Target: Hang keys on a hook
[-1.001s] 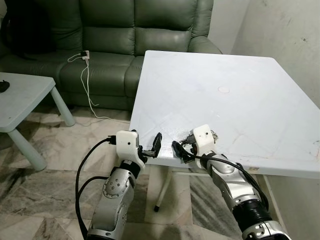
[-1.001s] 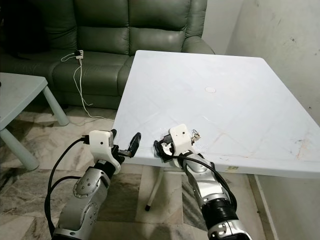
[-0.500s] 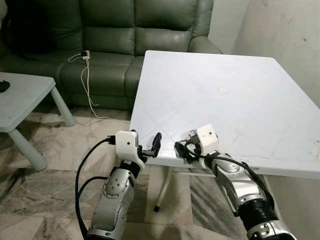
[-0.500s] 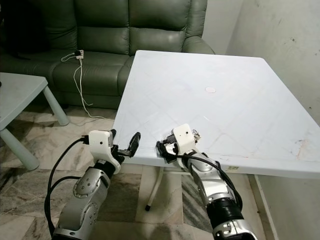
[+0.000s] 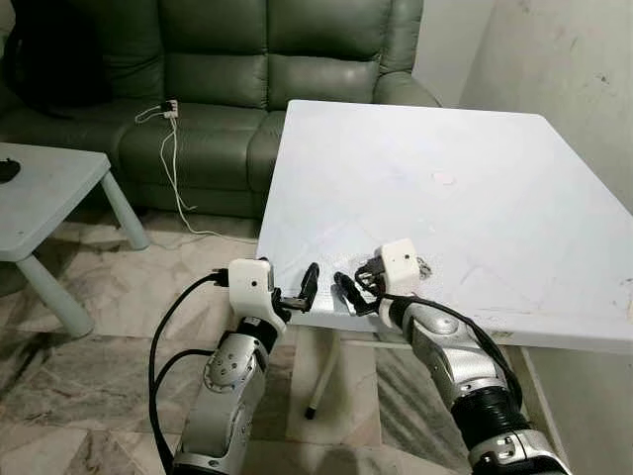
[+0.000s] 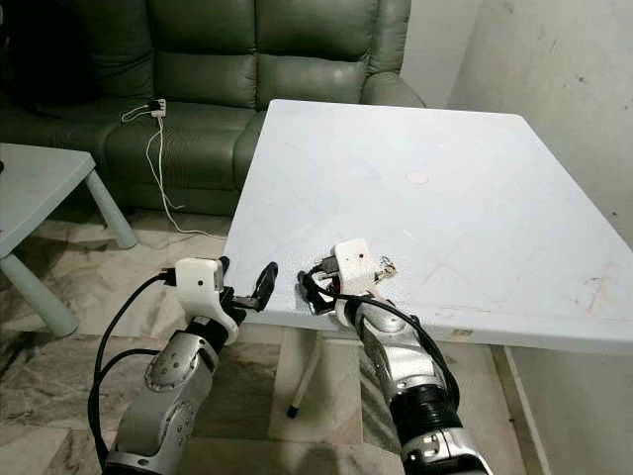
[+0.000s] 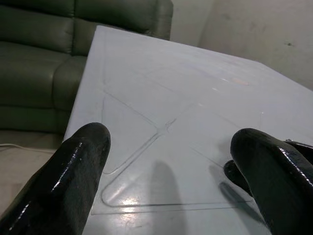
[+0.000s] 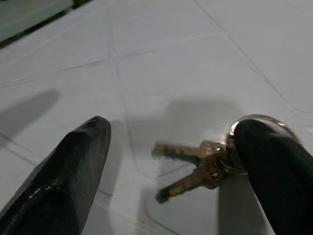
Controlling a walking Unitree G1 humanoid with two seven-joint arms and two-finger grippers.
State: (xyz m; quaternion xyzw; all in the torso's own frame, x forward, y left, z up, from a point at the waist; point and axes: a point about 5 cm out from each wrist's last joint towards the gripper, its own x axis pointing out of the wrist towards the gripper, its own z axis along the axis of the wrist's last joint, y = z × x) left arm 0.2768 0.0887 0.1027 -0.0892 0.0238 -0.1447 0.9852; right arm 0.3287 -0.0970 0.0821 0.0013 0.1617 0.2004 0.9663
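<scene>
My right gripper reaches the heap of keys and grabs its metal ring next, which leaves the brass keys free to hang for the hook.
A small bunch of brass keys on a metal ring lies flat on the white table near its front edge. My right gripper hovers low over the table there, open, with the keys between its fingers and close to one of them, which hides part of the ring. In the eye views the keys peek out beside the white wrist housing. My left gripper is open at the table's front left corner, holding nothing; the wrist view shows its fingertips wide apart.
A green leather sofa stands behind the table with a white charger and cable on its seat. A low pale side table is at the left. A wall runs along the right. Marble floor lies below.
My right gripper has shifted slightly to the left along the table's front edge, still over the keys. The left arm has not moved.
</scene>
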